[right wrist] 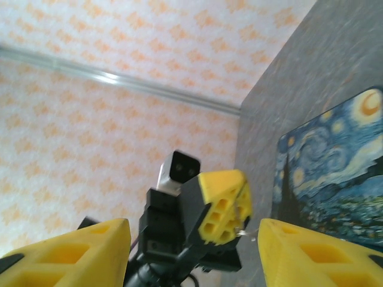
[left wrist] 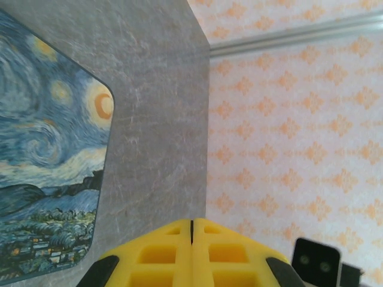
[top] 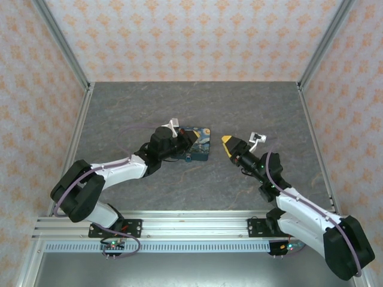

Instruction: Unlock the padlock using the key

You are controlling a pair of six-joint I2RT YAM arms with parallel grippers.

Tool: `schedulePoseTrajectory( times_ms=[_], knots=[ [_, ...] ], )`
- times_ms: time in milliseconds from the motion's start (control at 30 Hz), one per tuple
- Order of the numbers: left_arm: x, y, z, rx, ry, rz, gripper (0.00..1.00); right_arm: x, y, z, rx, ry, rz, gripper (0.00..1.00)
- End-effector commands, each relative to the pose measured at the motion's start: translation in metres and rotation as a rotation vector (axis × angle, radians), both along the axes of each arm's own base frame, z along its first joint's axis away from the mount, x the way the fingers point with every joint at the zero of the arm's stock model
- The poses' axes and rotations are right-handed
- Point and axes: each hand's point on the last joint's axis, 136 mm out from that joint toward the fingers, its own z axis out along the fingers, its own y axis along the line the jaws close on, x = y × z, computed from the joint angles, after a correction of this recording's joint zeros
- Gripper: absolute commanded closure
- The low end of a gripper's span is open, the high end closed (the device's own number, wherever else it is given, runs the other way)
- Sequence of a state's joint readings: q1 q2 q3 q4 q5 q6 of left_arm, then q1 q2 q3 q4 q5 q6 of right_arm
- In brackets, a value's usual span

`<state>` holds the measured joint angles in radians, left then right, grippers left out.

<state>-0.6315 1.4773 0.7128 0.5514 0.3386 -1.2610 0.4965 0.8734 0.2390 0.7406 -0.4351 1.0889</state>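
Note:
My right gripper grabs the key (right wrist: 241, 232) by its end poking from my left gripper's fingers next, so its other end stays free to unlock the padlock.
A dark blue box with yellow swirls and a latch on its front is lying on the grey table; it also appears in the left wrist view (left wrist: 48, 179) and the right wrist view (right wrist: 335, 173). My left gripper (top: 188, 142) hangs over its left edge with its yellow fingers pressed together (left wrist: 192, 224). Seen from the right wrist, a thin metal sliver that looks like the key (right wrist: 241, 232) pokes out of those shut fingertips (right wrist: 224, 206). My right gripper (top: 229, 145) sits just right of the box, facing the left one, open (right wrist: 191, 254) with nothing between its fingers.
The grey table (top: 197, 101) is enclosed by patterned walls with metal corner posts (top: 63, 42). An aluminium rail (top: 191, 224) carrying both arm bases runs along the near edge. The two grippers stand close, tip to tip.

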Motion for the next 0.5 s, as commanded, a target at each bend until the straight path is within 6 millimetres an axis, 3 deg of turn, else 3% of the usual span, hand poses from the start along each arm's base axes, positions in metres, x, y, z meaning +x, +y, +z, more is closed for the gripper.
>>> schedulePoseTrajectory(
  times_ms=[0,267,467],
  knots=[
    [0.006,0.010,0.019,-0.075,-0.012,0.117,1.00,0.012,-0.010,0.006,0.036,-0.015,-0.100,0.42],
    [0.008,-0.002,0.025,-0.125,-0.002,0.134,1.00,0.029,0.027,0.012,0.025,-0.032,-0.042,0.44],
    [0.008,-0.007,0.028,-0.127,-0.007,0.142,1.00,0.039,0.054,0.007,0.025,-0.021,0.005,0.48]
  ],
)
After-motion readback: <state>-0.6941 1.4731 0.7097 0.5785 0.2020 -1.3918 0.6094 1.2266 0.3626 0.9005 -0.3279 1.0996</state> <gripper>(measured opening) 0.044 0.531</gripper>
